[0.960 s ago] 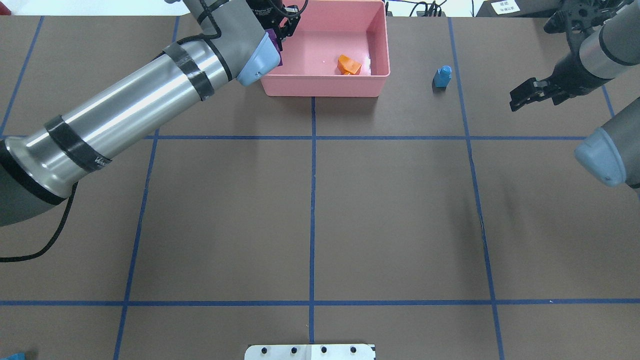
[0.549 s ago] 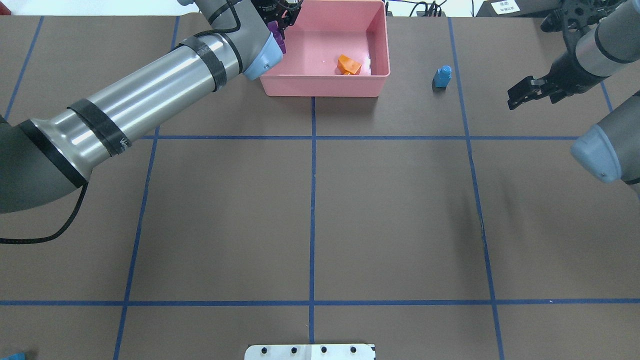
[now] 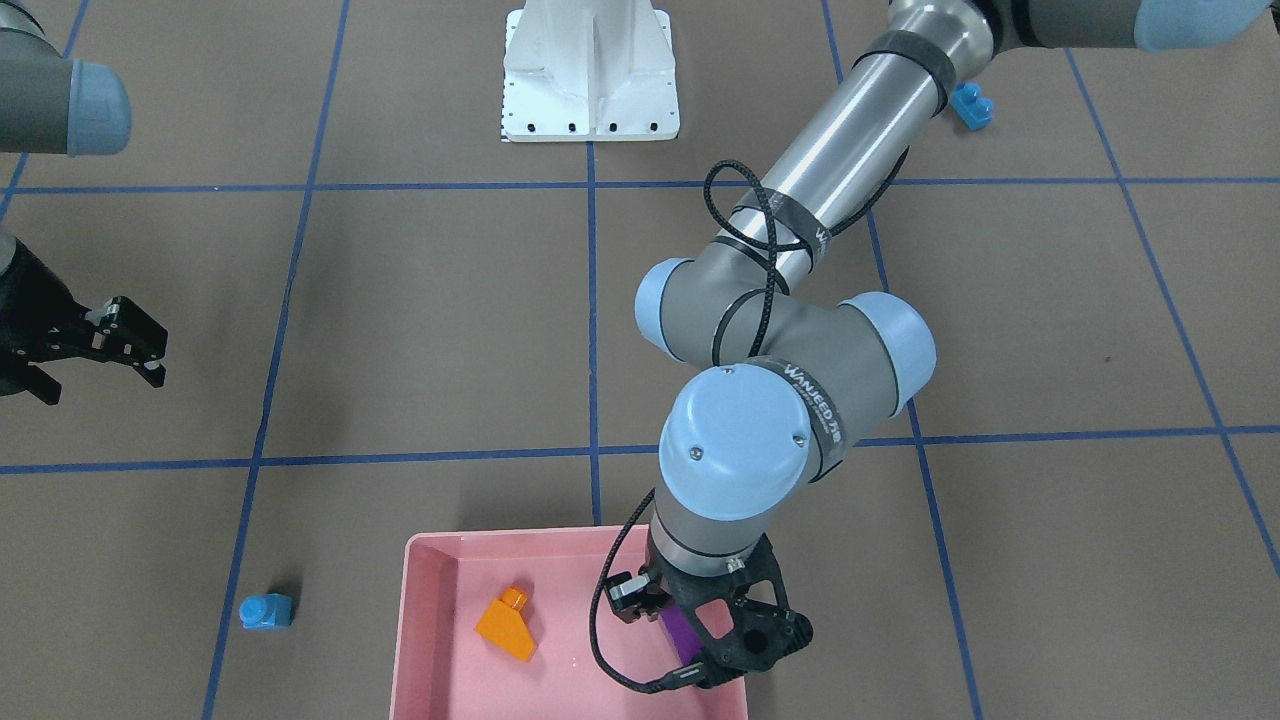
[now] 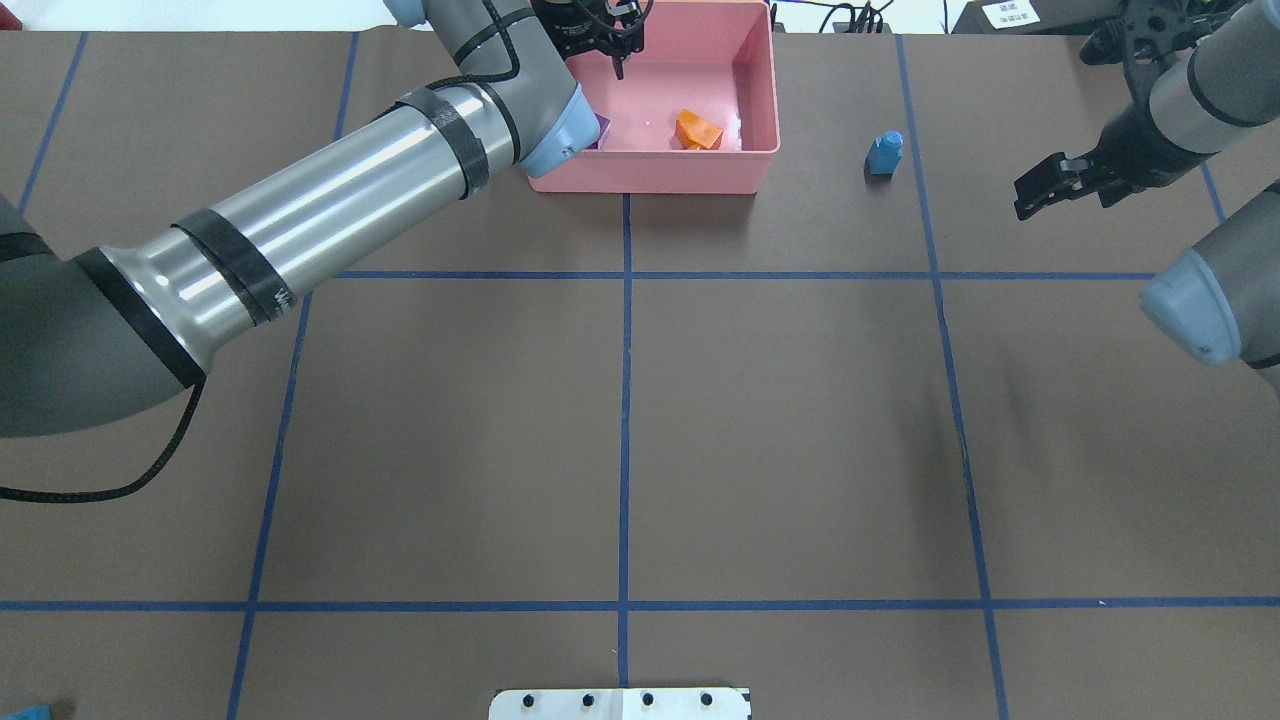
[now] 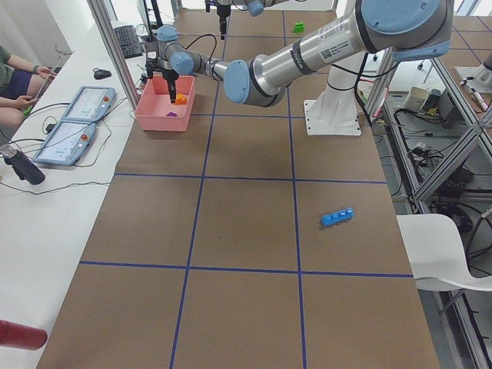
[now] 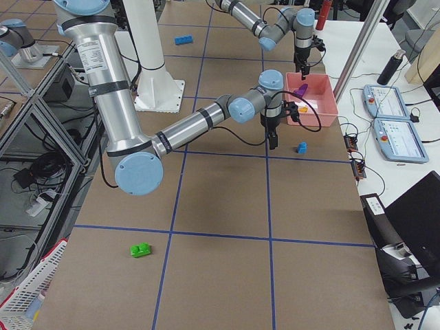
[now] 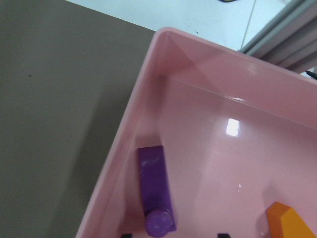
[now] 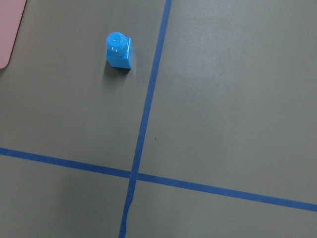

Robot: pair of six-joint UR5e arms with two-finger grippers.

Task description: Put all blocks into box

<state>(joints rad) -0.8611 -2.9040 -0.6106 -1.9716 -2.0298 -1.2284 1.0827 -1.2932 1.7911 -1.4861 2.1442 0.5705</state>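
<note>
The small blue cube has to drop into the pink box (image 3: 480, 678), so my right gripper should next grab the small blue cube by its flat sides (image 3: 275, 613) beside its stud.
My left gripper (image 3: 705, 650) hangs open over the left part of the pink box (image 4: 650, 180). The purple wedge (image 7: 156, 193) lies on the box floor by the wall, just below the open fingertips. The orange sloped block (image 4: 697, 130) lies in the box too. The small blue cube (image 4: 885, 153) stands on the table right of the box. My right gripper (image 4: 1040, 190) is open and empty, further right of the cube and above the table. The long blue bar (image 5: 337, 217) and the green block (image 6: 142, 250) lie far off on the table.
The white robot base (image 3: 590, 70) stands at the near middle edge. Blue tape lines (image 4: 625, 400) cross the brown table. My left arm (image 4: 300, 220) stretches across the table's left half. Tablets (image 5: 77, 123) and an operator sit beyond the far edge.
My left gripper moved right from the box's left wall to over its inside and opened; the purple wedge left it and now lies in the box. The right gripper shifted slightly.
</note>
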